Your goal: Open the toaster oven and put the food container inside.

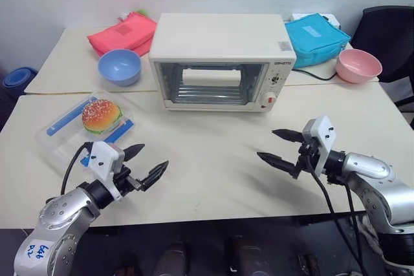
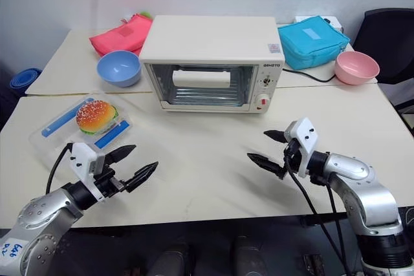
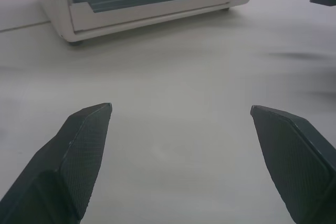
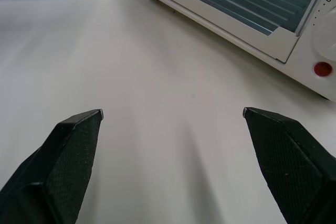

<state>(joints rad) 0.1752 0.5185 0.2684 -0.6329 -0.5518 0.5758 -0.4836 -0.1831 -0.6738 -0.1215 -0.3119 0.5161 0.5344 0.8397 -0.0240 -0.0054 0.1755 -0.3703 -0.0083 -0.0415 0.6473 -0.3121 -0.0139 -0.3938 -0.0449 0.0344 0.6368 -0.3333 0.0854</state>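
Observation:
The clear container is wider than my open fingers. My left gripper should pick it up by the container's thin rim, between its blue strips.
The cream-white toaster oven (image 1: 220, 59) stands at the middle back of the table, its glass door shut and the white bar handle across the top of the glass. The food container (image 1: 87, 128), a shallow clear box with blue strips and a toy hamburger, lies at the left front. My left gripper (image 1: 150, 161) hovers open just in front of the container, pointing toward the table's middle. My right gripper (image 1: 277, 146) hovers open at the right front, pointing left. Both are empty. The oven's front (image 3: 152, 3) fills the far part of the left wrist view, and its door corner (image 4: 252, 9) shows in the right wrist view.
A blue bowl (image 1: 119, 66) and a red pouch (image 1: 123, 32) sit left of the oven. A teal pouch (image 1: 315, 38) and a pink bowl (image 1: 358, 65) sit to its right. A black chair (image 1: 388, 30) stands past the table's right corner.

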